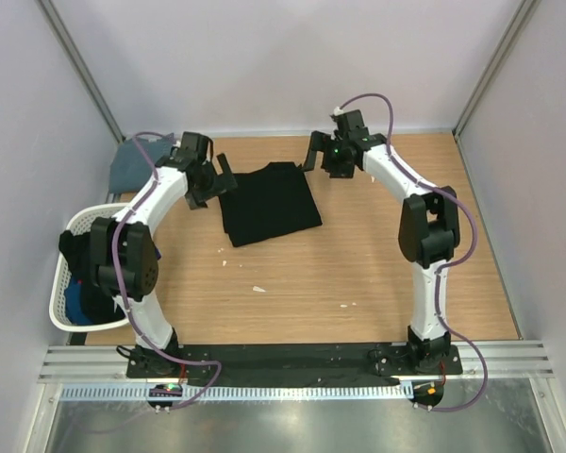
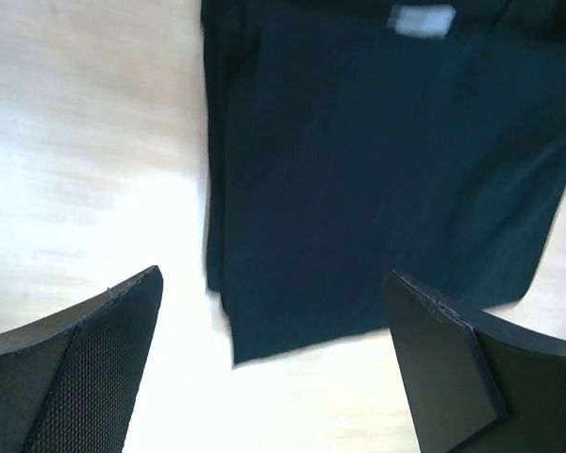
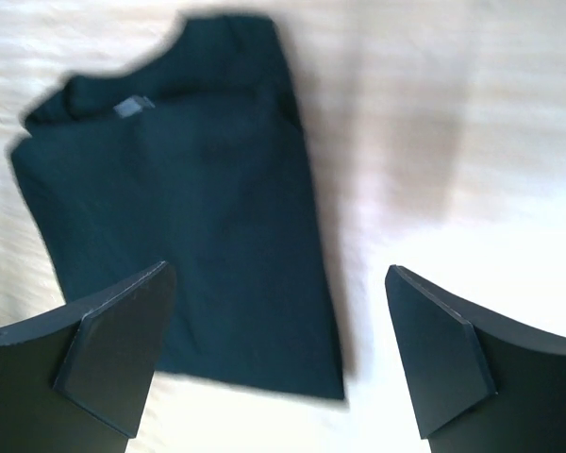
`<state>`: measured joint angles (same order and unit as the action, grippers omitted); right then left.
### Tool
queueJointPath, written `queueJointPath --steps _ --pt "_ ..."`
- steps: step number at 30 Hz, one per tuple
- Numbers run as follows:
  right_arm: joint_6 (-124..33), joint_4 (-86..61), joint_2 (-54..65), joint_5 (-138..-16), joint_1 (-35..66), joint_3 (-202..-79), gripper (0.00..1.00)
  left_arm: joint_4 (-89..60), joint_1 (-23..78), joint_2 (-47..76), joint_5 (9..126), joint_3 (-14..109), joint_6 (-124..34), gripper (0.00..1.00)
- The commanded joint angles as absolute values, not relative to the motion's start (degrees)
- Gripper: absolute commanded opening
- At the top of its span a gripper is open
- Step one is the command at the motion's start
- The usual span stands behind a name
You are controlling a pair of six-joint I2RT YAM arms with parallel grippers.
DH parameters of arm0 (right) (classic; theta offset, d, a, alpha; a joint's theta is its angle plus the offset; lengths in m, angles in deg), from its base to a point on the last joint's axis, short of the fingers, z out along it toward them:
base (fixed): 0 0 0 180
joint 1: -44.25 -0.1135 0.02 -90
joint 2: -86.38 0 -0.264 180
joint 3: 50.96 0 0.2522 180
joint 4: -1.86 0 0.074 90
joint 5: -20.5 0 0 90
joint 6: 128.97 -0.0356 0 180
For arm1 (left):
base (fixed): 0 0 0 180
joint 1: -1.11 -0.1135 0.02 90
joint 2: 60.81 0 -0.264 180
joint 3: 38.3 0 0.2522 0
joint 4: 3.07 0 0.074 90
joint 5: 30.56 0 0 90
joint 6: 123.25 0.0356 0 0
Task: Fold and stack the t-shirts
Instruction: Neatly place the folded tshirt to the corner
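Note:
The left gripper grabs the folded black t-shirt by its side edge nearest the grey-blue t-shirt next, to drag it over for stacking.
A black t-shirt point(image 1: 269, 203) lies folded into a flat rectangle on the wooden table point(image 1: 358, 264), toward the back centre. My left gripper point(image 1: 224, 177) hovers open just off its left edge, holding nothing. My right gripper point(image 1: 313, 153) hangs open above the shirt's far right corner, also with nothing in it. In the left wrist view the black shirt point(image 2: 377, 160) fills the upper right, and my left gripper point(image 2: 274, 359) stands wide over bare wood by its corner. The right wrist view shows the shirt point(image 3: 179, 217) beyond my right gripper point(image 3: 278, 349). A slate grey-blue t-shirt point(image 1: 132, 162) lies at the back left.
A white laundry basket point(image 1: 58, 283) holding dark and blue cloth stands at the table's left edge beside the left arm. Small pale scraps point(image 1: 259, 289) lie on the wood. Walls close in the back and both sides.

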<state>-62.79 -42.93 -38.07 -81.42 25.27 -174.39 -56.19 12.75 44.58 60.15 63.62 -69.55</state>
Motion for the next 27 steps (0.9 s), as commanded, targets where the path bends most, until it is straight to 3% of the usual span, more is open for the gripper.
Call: queueJointPath --steps 1,6,16,22,23,27 --pt "-61.4 -44.9 -30.8 -80.4 26.6 -168.0 1.00 -49.7 12.6 41.6 65.9 56.2 -67.6 0.99" --pt "-60.0 -45.6 -24.8 -76.1 27.2 -158.8 0.99 -43.2 12.4 41.1 67.5 49.8 -68.2 0.97" --pt "-60.3 -46.6 -19.0 -72.1 27.6 -151.4 1.00 -37.8 12.4 50.3 66.7 53.9 -69.7 0.83" --pt "-60.9 -47.4 -17.6 -69.8 27.8 -149.8 1.00 -37.7 12.3 54.7 65.2 56.8 -69.4 0.64" --pt "-60.9 -47.6 -17.2 -69.8 27.8 -149.5 1.00 -37.5 12.3 55.1 65.2 57.5 -69.0 0.54" --pt "-61.7 -47.6 -16.3 -67.0 28.0 -149.3 1.00 -37.5 12.0 58.5 64.5 59.4 -67.9 0.34"
